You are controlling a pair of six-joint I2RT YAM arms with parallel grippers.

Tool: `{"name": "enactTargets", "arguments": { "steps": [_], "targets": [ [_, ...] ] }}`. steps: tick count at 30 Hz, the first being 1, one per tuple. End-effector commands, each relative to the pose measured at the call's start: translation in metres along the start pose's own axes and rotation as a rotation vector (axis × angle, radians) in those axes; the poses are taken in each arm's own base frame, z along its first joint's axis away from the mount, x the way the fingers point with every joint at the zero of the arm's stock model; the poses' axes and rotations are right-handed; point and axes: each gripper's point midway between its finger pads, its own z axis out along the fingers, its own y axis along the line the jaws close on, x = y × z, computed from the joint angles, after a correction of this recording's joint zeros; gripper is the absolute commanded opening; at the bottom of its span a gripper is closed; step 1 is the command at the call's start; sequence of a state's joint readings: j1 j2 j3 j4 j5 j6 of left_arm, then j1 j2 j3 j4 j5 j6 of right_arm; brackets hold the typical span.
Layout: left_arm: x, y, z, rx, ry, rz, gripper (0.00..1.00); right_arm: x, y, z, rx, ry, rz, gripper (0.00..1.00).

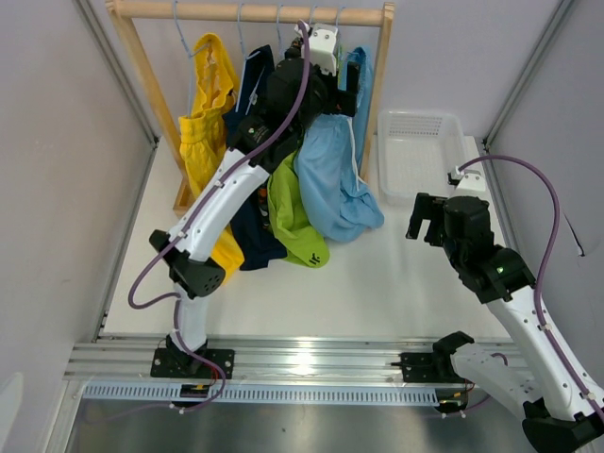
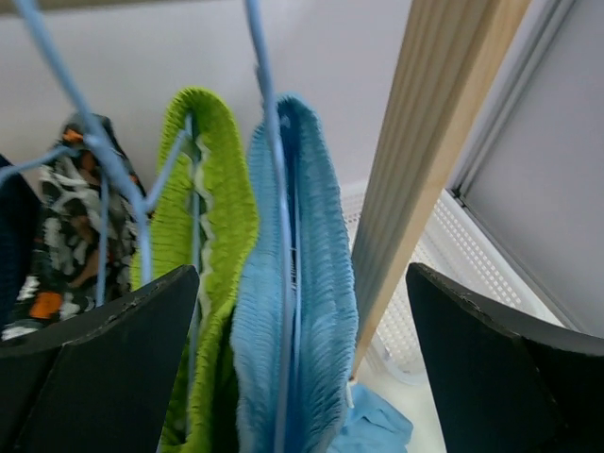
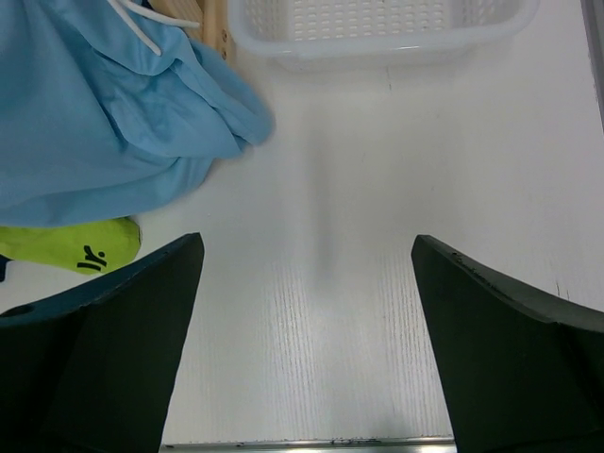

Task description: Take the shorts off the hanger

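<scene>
I should next grip the light blue shorts' hanger by its near-side wire (image 2: 285, 276) with my left gripper, so hook and waistband stay free for removing the shorts.
Several shorts hang on blue wire hangers (image 2: 269, 142) from a wooden rack (image 1: 250, 11): yellow (image 1: 203, 123), navy (image 1: 250, 236), lime green (image 1: 293, 222) and light blue (image 1: 330, 184). An orange-black-white patterned pair (image 2: 57, 236) shows in the left wrist view. My left gripper (image 1: 347, 94) is raised at the rack's right end. It is open (image 2: 302, 283), with the ribbed waistband of the light blue shorts (image 2: 302, 311) between its spread fingers, untouched; the lime green waistband (image 2: 212, 208) is just left of it. My right gripper (image 1: 425, 219) hovers open (image 3: 307, 245) over bare table.
The rack's right wooden post (image 2: 425, 160) stands close beside my left gripper's right finger. A white plastic basket (image 1: 420, 156) sits on the table at the back right (image 3: 377, 28). The light blue shorts' hem (image 3: 113, 123) rests on the table ahead-left of my right gripper.
</scene>
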State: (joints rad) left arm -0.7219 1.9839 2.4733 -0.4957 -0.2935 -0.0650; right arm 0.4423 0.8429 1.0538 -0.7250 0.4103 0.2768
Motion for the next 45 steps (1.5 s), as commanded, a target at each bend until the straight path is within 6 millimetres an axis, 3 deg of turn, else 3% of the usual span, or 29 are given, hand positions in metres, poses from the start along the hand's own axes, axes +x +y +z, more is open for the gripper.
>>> {"name": "enactTargets", "arguments": {
  "steps": [1, 2, 4, 7, 12, 15, 16, 19, 25, 28, 29, 34, 37, 40, 45],
  "targets": [
    [-0.021, -0.012, -0.002, 0.050, -0.071, -0.067, 0.97, -0.013, 0.004, -0.003, -0.020, -0.055, 0.028, 0.99],
    [-0.013, -0.012, -0.001, 0.045, -0.056, -0.064, 0.96, -0.011, 0.004, -0.002, -0.021, -0.054, 0.026, 0.99],
    [-0.020, -0.011, -0.006, 0.040, -0.075, -0.068, 0.95, -0.010, 0.005, -0.001, -0.026, -0.055, 0.028, 0.99],
    [-0.006, -0.008, 0.001, 0.021, -0.049, -0.048, 0.93, -0.009, 0.007, 0.000, -0.031, -0.051, 0.027, 1.00],
    [0.014, -0.007, 0.012, -0.001, -0.006, -0.038, 0.82, -0.008, 0.006, 0.000, -0.034, -0.054, 0.029, 1.00],
    [0.020, -0.006, 0.017, -0.014, 0.000, -0.046, 0.59, -0.006, 0.006, -0.001, -0.036, -0.057, 0.028, 1.00],
    [0.022, -0.006, 0.019, -0.016, 0.003, -0.047, 0.39, -0.006, 0.005, -0.001, -0.035, -0.057, 0.028, 1.00],
    [0.022, -0.006, 0.020, -0.018, 0.004, -0.053, 0.21, -0.005, 0.004, -0.001, -0.031, -0.056, 0.028, 0.99],
    [0.035, -0.009, 0.022, -0.001, 0.042, -0.037, 0.00, -0.005, 0.003, -0.002, -0.029, -0.064, 0.032, 0.99],
    [0.032, -0.012, 0.019, 0.024, 0.043, -0.027, 0.00, -0.004, 0.004, -0.001, -0.030, -0.061, 0.033, 0.99],
    [0.029, -0.012, 0.017, 0.024, 0.037, -0.021, 0.00, -0.003, 0.004, -0.001, -0.031, -0.061, 0.034, 0.99],
    [-0.034, 0.003, -0.009, -0.006, -0.088, -0.011, 0.00, -0.004, 0.003, -0.002, -0.029, -0.069, 0.036, 0.99],
    [-0.078, 0.013, -0.037, -0.017, -0.179, -0.016, 0.00, -0.005, 0.003, -0.002, -0.033, -0.075, 0.040, 0.99],
    [-0.107, 0.023, -0.061, -0.033, -0.244, -0.015, 0.00, -0.006, 0.004, -0.002, -0.035, -0.079, 0.044, 0.99],
    [-0.135, 0.034, -0.091, -0.049, -0.295, -0.002, 0.00, -0.007, 0.003, -0.003, -0.035, -0.083, 0.049, 1.00]
  ]
}}
